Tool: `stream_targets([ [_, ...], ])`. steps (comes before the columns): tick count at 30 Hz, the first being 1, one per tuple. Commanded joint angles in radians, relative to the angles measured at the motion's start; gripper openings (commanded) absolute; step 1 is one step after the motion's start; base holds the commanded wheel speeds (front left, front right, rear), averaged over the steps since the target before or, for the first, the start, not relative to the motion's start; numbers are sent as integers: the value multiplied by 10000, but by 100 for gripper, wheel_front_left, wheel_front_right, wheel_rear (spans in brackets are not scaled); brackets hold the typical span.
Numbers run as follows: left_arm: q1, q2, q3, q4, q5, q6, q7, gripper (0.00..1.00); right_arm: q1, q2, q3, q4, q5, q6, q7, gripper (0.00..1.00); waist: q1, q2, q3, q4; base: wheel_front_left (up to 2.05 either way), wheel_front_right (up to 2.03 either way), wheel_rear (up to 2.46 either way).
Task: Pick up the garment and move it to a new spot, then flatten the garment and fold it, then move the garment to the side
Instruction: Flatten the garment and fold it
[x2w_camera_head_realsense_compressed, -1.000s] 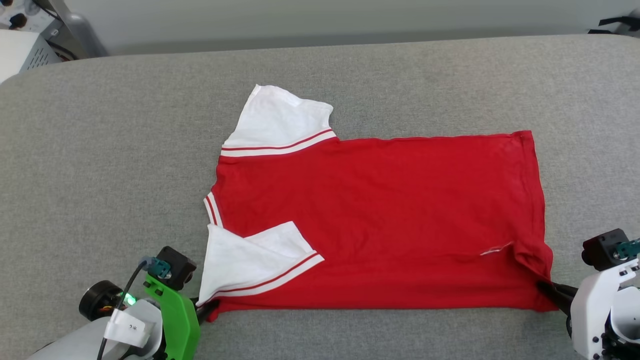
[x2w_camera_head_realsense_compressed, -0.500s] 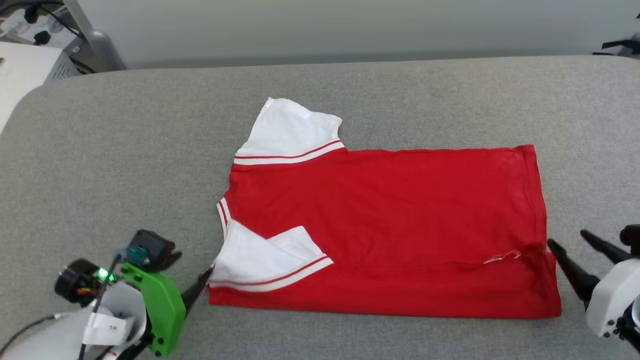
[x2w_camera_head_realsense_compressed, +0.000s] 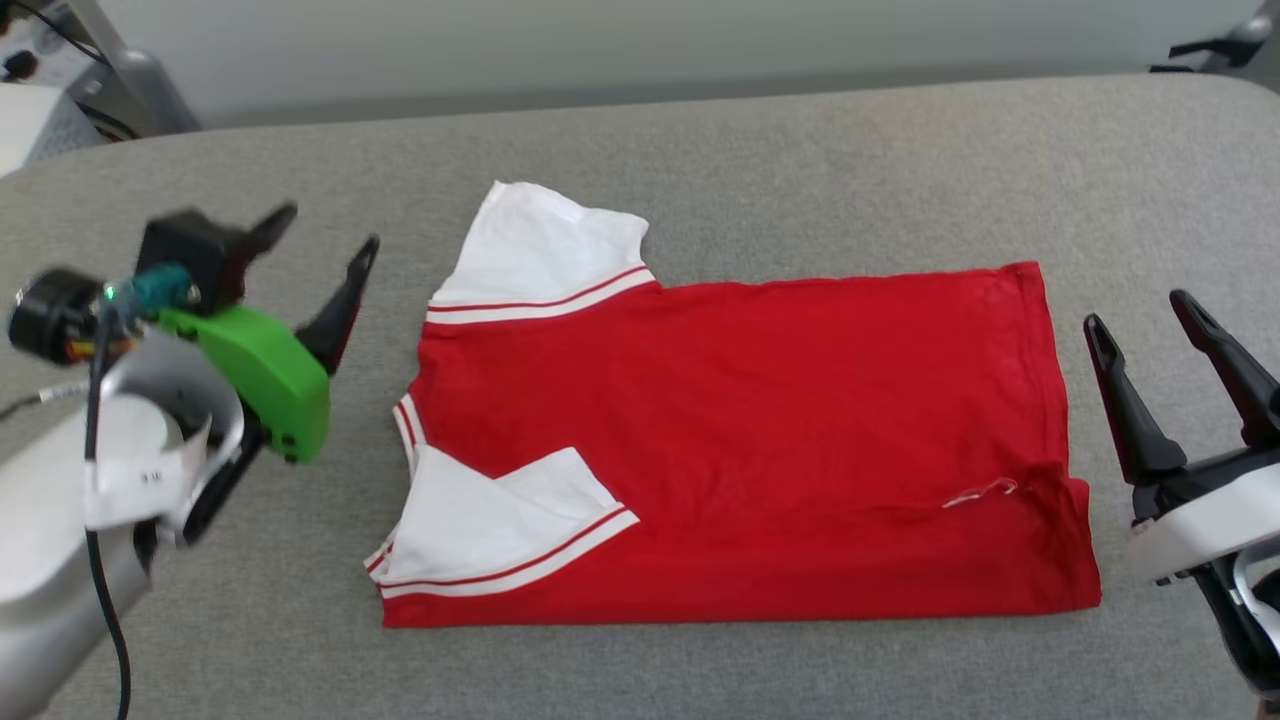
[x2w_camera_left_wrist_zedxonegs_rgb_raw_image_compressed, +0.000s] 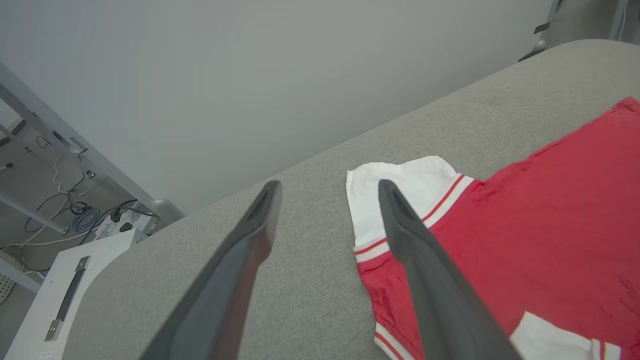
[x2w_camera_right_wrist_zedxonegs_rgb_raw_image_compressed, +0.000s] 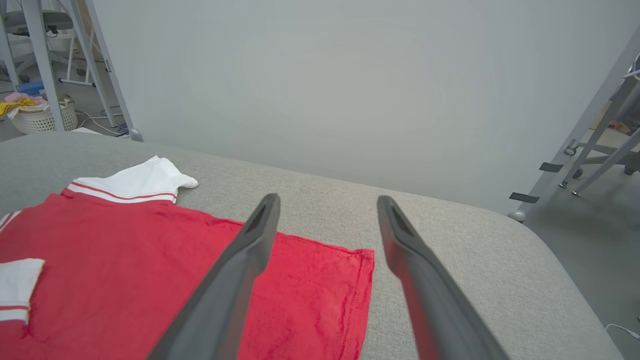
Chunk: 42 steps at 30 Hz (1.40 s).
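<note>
Next, the left gripper grabs the unfolded white sleeve by the corner of its outer edge (x2w_camera_head_realsense_compressed: 495, 192) to fold the garment (x2w_camera_head_realsense_compressed: 760, 440).
The garment (x2w_camera_head_realsense_compressed: 760, 440), a red T-shirt with white striped sleeves, lies flat on the grey table (x2w_camera_head_realsense_compressed: 700, 150), collar to the left and hem to the right. Its near sleeve is folded in over the red body; the far sleeve sticks out at the top left. My left gripper (x2w_camera_head_realsense_compressed: 322, 235) hangs open above the table just left of the far sleeve, holding nothing. My right gripper (x2w_camera_head_realsense_compressed: 1140, 315) stands open off the hem's right edge, also empty. The left wrist view shows the garment (x2w_camera_left_wrist_zedxonegs_rgb_raw_image_compressed: 540, 230) right of my open fingers (x2w_camera_left_wrist_zedxonegs_rgb_raw_image_compressed: 250, 235). In the right wrist view the garment (x2w_camera_right_wrist_zedxonegs_rgb_raw_image_compressed: 125, 260) spreads to the left.
The grey padded table (x2w_camera_right_wrist_zedxonegs_rgb_raw_image_compressed: 475, 250) has rounded corners, and its far edge meets a pale wall. A white cabinet (x2w_camera_left_wrist_zedxonegs_rgb_raw_image_compressed: 65, 290) and cables sit off the table's left corner. A laundry basket (x2w_camera_right_wrist_zedxonegs_rgb_raw_image_compressed: 37, 117) and metal frame legs (x2w_camera_right_wrist_zedxonegs_rgb_raw_image_compressed: 590, 125) stand on the floor beyond.
Both grippers let go of the garment's near edge, opened wide and rose away from it, the left going farther back. The garment stays flat. The head camera shifted too.
</note>
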Motion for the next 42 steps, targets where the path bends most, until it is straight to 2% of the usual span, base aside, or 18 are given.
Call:
stream_targets([
  [1, -451, -138, 70, 193, 54, -193, -33, 100, -166, 151, -32, -228, -215, -7, -134, 100, 0, 0, 507, -388, 0, 0, 0],
  [7, -2295, -617, 248, 1454, -233, -1358, 916, 100, -457, 767, 62, -1059, -792, -7, -468, 100, 0, 0, 1481, -930, 0, 0, 0],
  [9, -2883, -810, 237, 1958, -538, -1757, 1653, 100, -534, 845, 162, -1200, -933, -7, -488, 100, 0, 0, 1781, -1074, 0, 0, 0],
  [12, -3739, -1012, -45, 2754, -956, -2296, 3384, 100, -679, 932, 295, -1344, -1063, -7, -572, 100, 0, 0, 2196, -1277, 0, 0, 0],
  [14, -4256, -1163, -148, 3156, -1246, -2495, 4336, 100, -782, 980, 372, -1356, -1104, -7, -607, 100, 0, 0, 2441, -1410, 0, 0, 0],
  [18, -5053, -1403, -439, 3780, -1733, -2724, 6125, 100, -1030, 1029, 523, -1292, -1133, -7, -684, 100, 0, 0, 2927, -1641, 0, 0, 0],
  [22, -5677, -1538, -653, 4262, -1948, -2811, 7310, 100, -1296, 1073, 652, -1202, -1103, -7, -800, 100, 0, 0, 3371, -1854, 0, 0, 0],
  [30, -6448, -1688, -969, 5127, -1681, -2877, 7927, 100, -1843, 1151, 957, -905, -1032, -7, -1076, 100, 0, 0, 4084, -2138, 0, 0, 0],
  [38, -6118, -1750, -1564, 5492, -1644, -2932, 8220, 100, -2130, 1095, 986, -596, -991, -7, -1259, 100, 0, 0, 4222, -2059, 0, 0, 0],
  [39, -6022, -1736, -1624, 5449, -1724, -2938, 8220, 0, -2158, 1088, 976, -561, -988, -7, -1268, 100, 0, 0, 4198, -2041, 0, 0, 0],
  [42, -5882, -1673, -1829, 5226, -1768, -2945, 8059, 0, -2226, 1049, 956, -503, -957, -7, -1283, 100, 0, 0, 4092, -1963, 0, 0, 0],
])
